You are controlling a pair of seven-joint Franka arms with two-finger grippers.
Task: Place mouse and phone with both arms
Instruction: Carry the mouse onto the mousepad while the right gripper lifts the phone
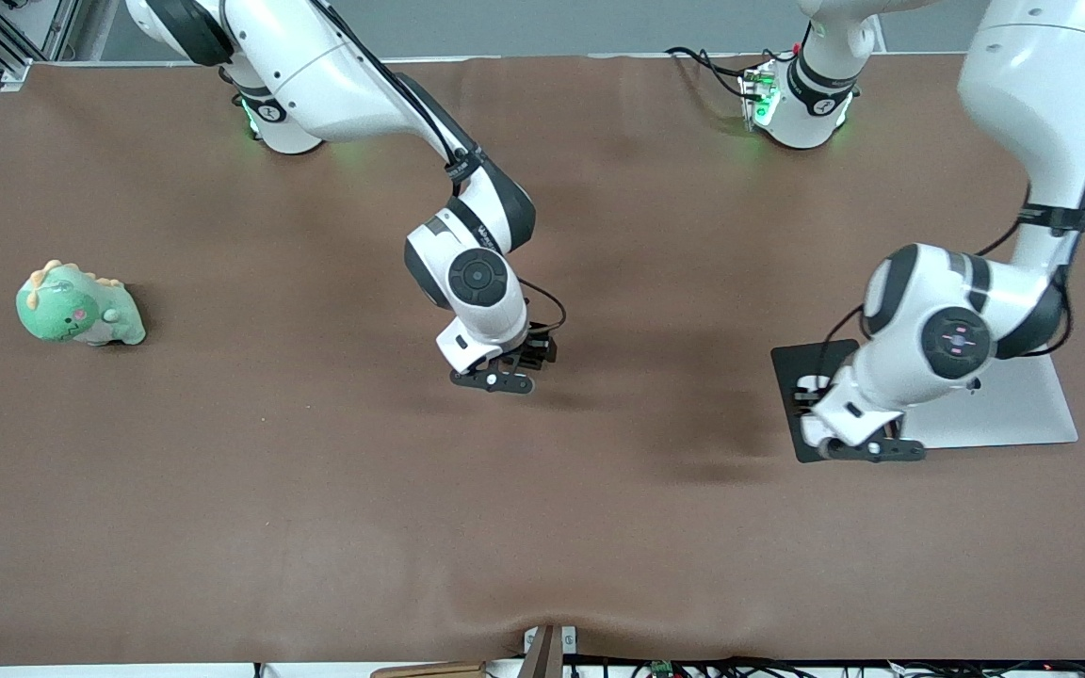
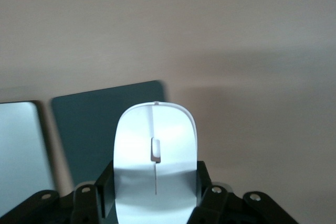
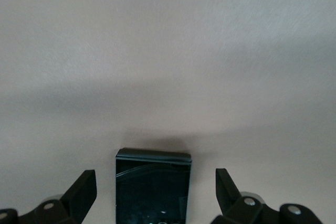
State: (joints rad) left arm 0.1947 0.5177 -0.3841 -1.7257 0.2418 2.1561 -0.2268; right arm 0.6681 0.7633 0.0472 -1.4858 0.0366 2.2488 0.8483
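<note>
My right gripper is spread open with the black phone (image 3: 152, 190) between its fingers. It needs to grab the phone by its long side edges next, to place it.
In the left wrist view my left gripper (image 2: 156, 182) is shut on the white mouse (image 2: 155, 140), with one finger against each side. It holds the mouse over the edge of the dark-grey pad (image 2: 84, 124). In the front view the left gripper (image 1: 811, 400) is over that pad (image 1: 792, 363), and the hand hides part of the mouse. In the right wrist view the black glossy phone (image 3: 152, 182) lies flat on the brown table between the spread fingers (image 3: 86, 184) of my right gripper (image 3: 156, 182), with a gap on each side. In the front view the right gripper (image 1: 533, 356) is low over the table's middle.
A silver flat slab (image 1: 1013, 405) lies beside the dark pad at the left arm's end; it also shows in the left wrist view (image 2: 18, 150). A green plush dinosaur (image 1: 76, 306) sits at the right arm's end. The brown cloth (image 1: 316, 490) covers the table.
</note>
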